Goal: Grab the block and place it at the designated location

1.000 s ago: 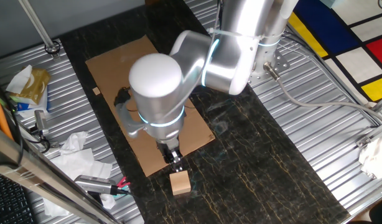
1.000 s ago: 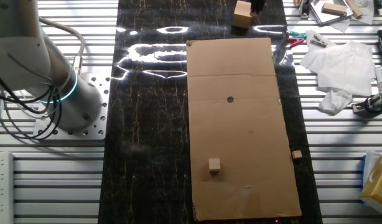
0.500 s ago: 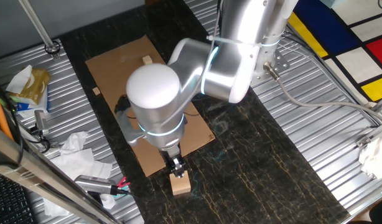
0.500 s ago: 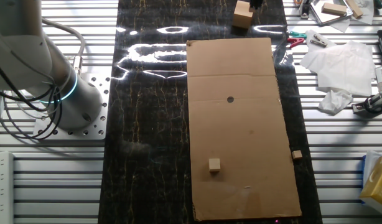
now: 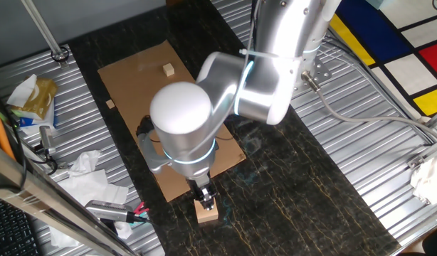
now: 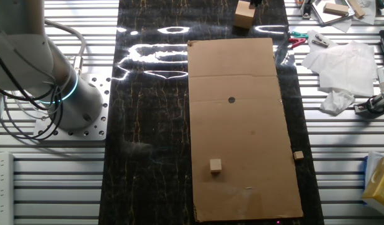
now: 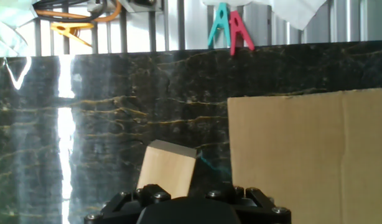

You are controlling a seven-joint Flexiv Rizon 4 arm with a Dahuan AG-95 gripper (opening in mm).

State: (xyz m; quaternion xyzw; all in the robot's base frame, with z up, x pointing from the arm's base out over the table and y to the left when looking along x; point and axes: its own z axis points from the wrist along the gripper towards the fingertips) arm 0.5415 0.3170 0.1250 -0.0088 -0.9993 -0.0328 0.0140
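The pale wooden block should be grabbed next by its opposite sides, so that my gripper can place the block [image 5: 208, 212] at the designated location.
The block [image 5: 208, 212] is a pale tan wooden cube on the dark marble just off the near end of the brown cardboard sheet [image 5: 133, 78]. My gripper [image 5: 204, 194] hovers well above its top, jaws apart and holding nothing. In the hand view the block [image 7: 167, 168] stands well below the hand, left of centre, with one dark finger [image 7: 213, 184] overlapping its lower end. In the other fixed view the block [image 6: 243, 14] sits at the top edge, and the black dot [image 6: 231, 99] shows on the cardboard [image 6: 254, 144]. The arm hides the dot in the first fixed view.
A much smaller tan cube [image 6: 215, 165] lies on the cardboard's far end, and a tiny chip [image 6: 298, 155] lies beside the sheet. Crumpled tissue [image 6: 339, 69], clips [image 7: 231, 28] and tools lie on the ribbed metal near the block. The arm's base [image 6: 67, 94] stands left.
The arm has shifted slightly toward the front in the first fixed view, with the gripper staying above the block. The block has not moved.
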